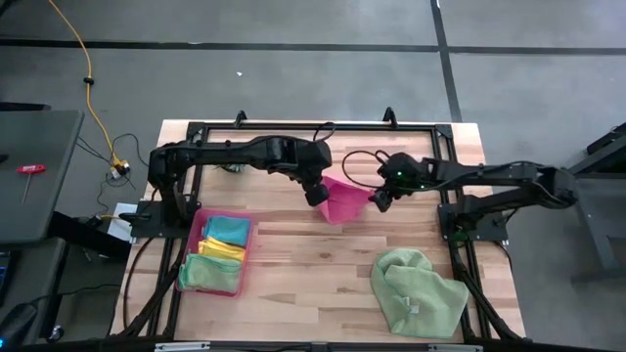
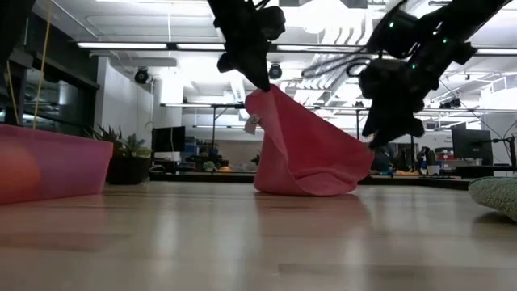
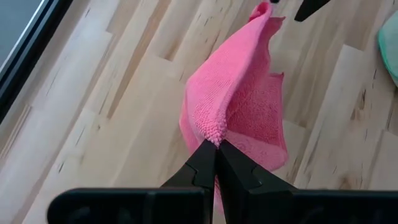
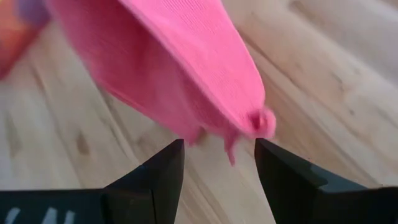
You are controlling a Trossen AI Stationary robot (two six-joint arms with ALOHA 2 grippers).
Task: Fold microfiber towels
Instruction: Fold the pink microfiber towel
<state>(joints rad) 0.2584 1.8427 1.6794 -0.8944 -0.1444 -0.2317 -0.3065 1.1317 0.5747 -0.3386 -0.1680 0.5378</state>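
Observation:
My right gripper grabs it by its loose corner [image 1: 369, 194] next. That spreads the hot pink towel [image 1: 342, 200] for folding.
A hot pink towel [image 1: 342, 200] is held up at mid-table by one corner, and its lower fold [image 2: 307, 187] rests on the wood. My left gripper [image 3: 216, 144] is shut on that raised corner. My right gripper [image 4: 219, 146] is open at the towel's right side. Its two fingers stand on either side of another corner [image 4: 258, 121] without touching it. A pale green towel [image 1: 416, 291] lies crumpled near the front right. My left gripper pinches the pink towel's top corner [image 3: 216, 129] between its two fingertips. The fingers come from above, slanting down. The towel hangs below them in a loose drape, and its lower part lies on the table.
A translucent pink tray [image 1: 193, 227] at the front left holds teal, yellow and green cloths. Bare wood lies between the tray and the green towel. The black frame rails [image 1: 293, 127] run along the far edge and both sides.

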